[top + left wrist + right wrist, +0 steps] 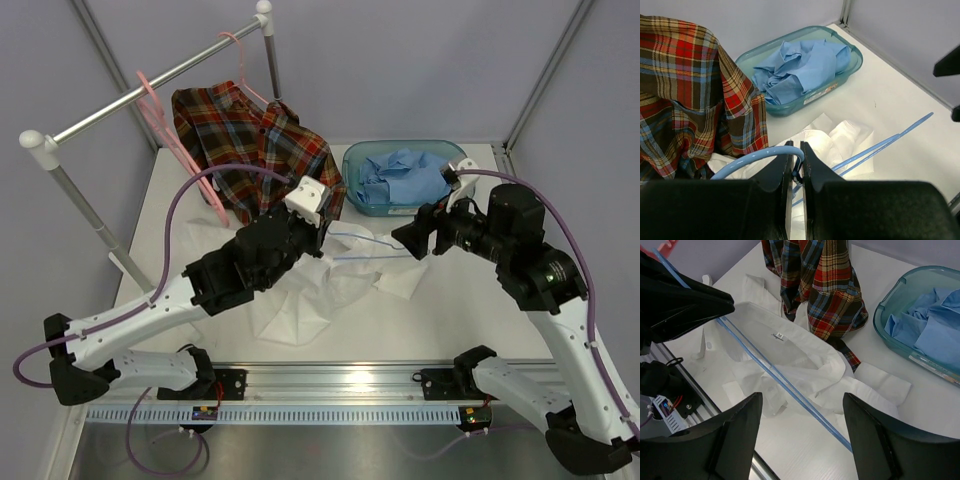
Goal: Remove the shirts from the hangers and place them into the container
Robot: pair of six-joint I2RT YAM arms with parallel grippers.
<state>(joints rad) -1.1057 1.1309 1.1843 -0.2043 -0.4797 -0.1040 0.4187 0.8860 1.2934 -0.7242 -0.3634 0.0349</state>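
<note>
Next, the right gripper grabs the light blue hanger (880,146) by its far end (923,120), so the hanger's hook stays free to hang on the bar.
My left gripper (796,167) is shut on the neck of the light blue hanger (880,146), just under its hook. It holds the hanger well above the white shirt (320,290), which lies crumpled on the table. The hanger's (785,382) far end lies just short of the fingers of my open right gripper (800,440) and touches neither. The plaid shirt (255,150) hangs from the rail on a pink hanger (245,75). The light blue shirt (405,175) lies bunched in the teal container (352,190) at the back right.
The silver rail (150,85) crosses the back left on two posts, with empty pink hangers (165,130) hanging from it. The plaid shirt's hem (850,352) touches the white shirt. An aluminium rail (340,380) carrying the arm bases runs along the near edge.
</note>
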